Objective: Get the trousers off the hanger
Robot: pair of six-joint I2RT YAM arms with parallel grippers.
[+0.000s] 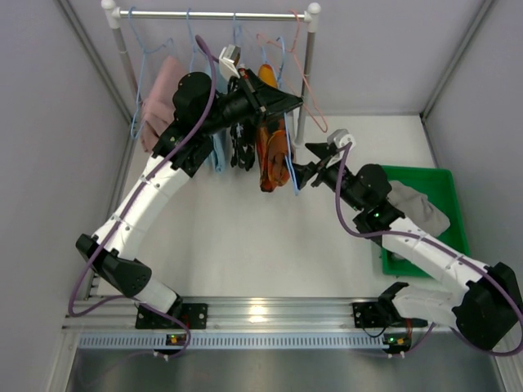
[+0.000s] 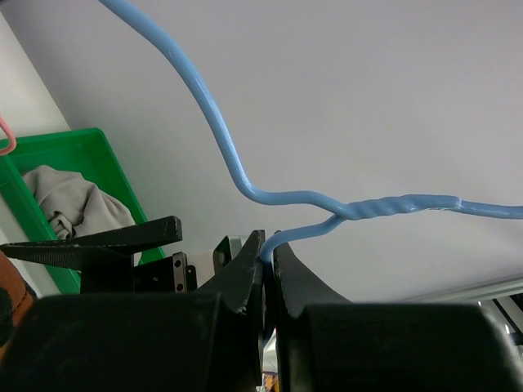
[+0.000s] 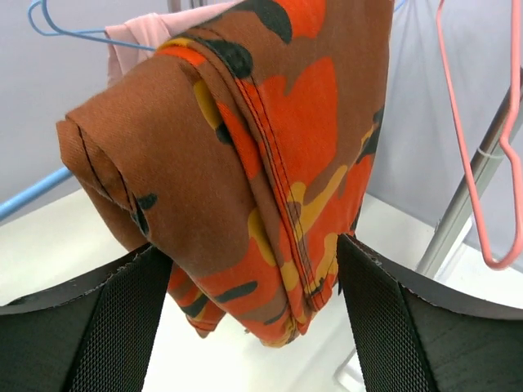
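Observation:
The robot's right gripper needs to pull the trousers off next and leave the blue hanger's wire in place, so it should grab the orange-red patterned trousers by their hanging fold.
The orange-red patterned trousers hang folded over a blue hanger that my left gripper holds off the rack. My left gripper is up at the rack, and in the left wrist view it is shut on the blue hanger's wire. My right gripper is open at the trousers' lower end. In the right wrist view the hanging fold lies between its spread fingers. The grey trousers lie crumpled in the green bin and also show in the left wrist view.
The rack's rail carries a pink garment, a light-blue one, a black speckled one and an empty pink hanger. The rack's right post stands close behind the trousers. Grey walls enclose the table.

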